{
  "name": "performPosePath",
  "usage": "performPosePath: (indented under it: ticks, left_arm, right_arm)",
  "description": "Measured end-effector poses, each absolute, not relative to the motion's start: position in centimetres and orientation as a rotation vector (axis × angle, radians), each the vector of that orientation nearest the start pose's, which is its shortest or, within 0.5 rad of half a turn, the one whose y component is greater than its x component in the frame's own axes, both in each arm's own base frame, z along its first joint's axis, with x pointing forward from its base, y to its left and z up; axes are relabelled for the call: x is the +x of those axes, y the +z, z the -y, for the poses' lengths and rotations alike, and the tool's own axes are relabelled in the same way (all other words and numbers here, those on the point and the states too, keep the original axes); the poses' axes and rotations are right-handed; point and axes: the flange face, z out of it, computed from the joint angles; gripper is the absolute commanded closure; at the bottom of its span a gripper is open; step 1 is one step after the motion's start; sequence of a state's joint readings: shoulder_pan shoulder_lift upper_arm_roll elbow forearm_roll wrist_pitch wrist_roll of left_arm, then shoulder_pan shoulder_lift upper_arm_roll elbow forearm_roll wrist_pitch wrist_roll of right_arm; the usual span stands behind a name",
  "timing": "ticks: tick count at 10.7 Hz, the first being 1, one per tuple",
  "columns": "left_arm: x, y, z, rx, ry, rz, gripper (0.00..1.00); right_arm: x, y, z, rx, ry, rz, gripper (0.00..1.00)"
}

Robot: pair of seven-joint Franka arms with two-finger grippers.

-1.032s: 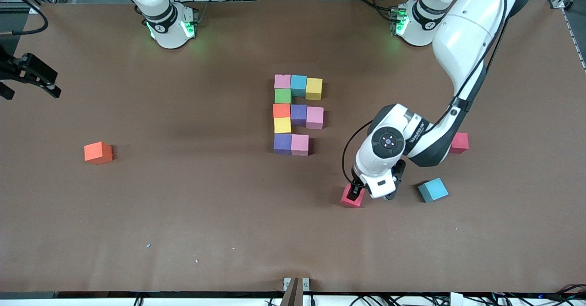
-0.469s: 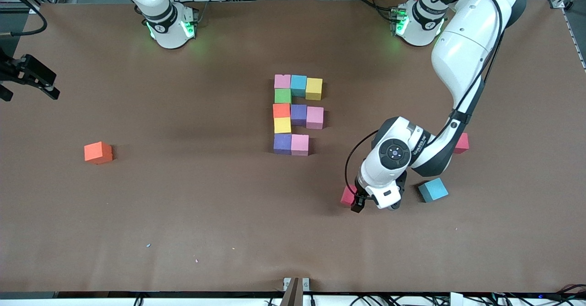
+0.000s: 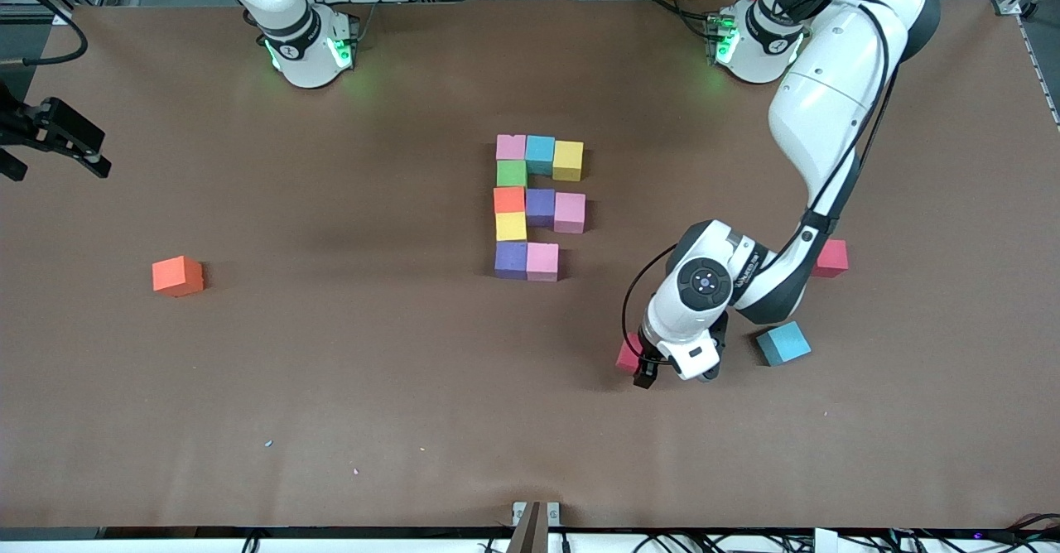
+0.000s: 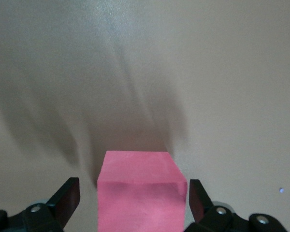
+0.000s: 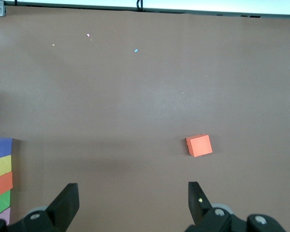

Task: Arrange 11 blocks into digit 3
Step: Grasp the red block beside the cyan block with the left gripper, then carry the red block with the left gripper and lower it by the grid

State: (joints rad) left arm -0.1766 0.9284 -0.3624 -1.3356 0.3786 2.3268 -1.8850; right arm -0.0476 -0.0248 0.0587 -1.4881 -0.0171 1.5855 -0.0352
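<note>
Digit 3 needs another block; my left gripper should grab the red block's opposite sides next.
Several blocks [image 3: 540, 205] sit joined in a partial figure at mid-table: pink, teal, yellow, green, orange and purple. A red block [image 3: 626, 355] lies nearer the front camera, toward the left arm's end. My left gripper [image 3: 640, 364] is down around it, open. In the left wrist view the red block [image 4: 140, 193] sits between the fingers of the left gripper [image 4: 133, 189] with a small gap on each side. My right gripper [image 3: 76, 149] waits open at the right arm's end of the table; the right wrist view shows the right gripper [image 5: 134, 193] with nothing between its fingers.
A loose teal block [image 3: 782, 343] lies beside the left arm's wrist and another red block [image 3: 831, 257] just past its elbow. A lone orange block [image 3: 177, 276] sits toward the right arm's end; it shows as the orange block [image 5: 199, 145] in the right wrist view.
The left hand has shifted toward the front camera and sunk over the red block, now covering most of it. The right arm and the other blocks have not moved.
</note>
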Motion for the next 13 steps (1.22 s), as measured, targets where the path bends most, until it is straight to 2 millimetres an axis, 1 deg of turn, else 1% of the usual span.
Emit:
performPosePath:
  ticks: [2,3,4,5,6,7,9,11,12,13]
  left_arm:
    - [67.9,19.8,32.3,-2.643,-0.091,1.921,0.00]
    - [67.9,19.2,32.3,-2.645,-0.088,1.927,0.04]
    - [67.8,18.7,32.3,-2.643,-0.082,1.930,0.40]
    - [67.8,18.5,32.3,-2.637,-0.079,1.939,0.67]
    - [67.9,18.4,32.3,-2.625,-0.078,1.958,0.83]
    - [68.0,18.5,32.3,-2.616,-0.072,1.977,0.87]
    - [68.4,19.4,32.3,-2.585,-0.022,2.054,0.87]
    - [68.5,20.7,31.8,-2.467,0.017,2.154,0.87]
    - [68.4,21.3,31.7,-2.397,0.021,2.215,0.87]
    - [67.8,21.6,32.0,-2.340,0.030,2.254,0.87]
  right_arm:
    - [54.7,67.8,-0.8,-3.155,-0.185,0.112,0.00]
    - [54.7,67.8,-0.9,-3.155,-0.180,0.131,0.00]
    - [54.7,67.8,-0.9,-3.157,-0.178,0.155,0.00]
    - [54.7,67.8,-0.8,-3.162,-0.177,0.182,0.00]
    - [54.7,67.8,-0.7,-3.167,-0.177,0.201,0.00]
    - [54.7,67.8,-0.5,-3.171,-0.177,0.209,0.00]
    - [54.7,68.0,0.0,-3.174,-0.186,0.214,0.00]
    - [54.7,68.0,0.4,-3.176,-0.187,0.208,0.00]
    - [54.6,68.0,1.1,-3.177,-0.186,0.209,0.00]
    - [54.6,68.1,1.6,-3.178,-0.187,0.209,0.00]
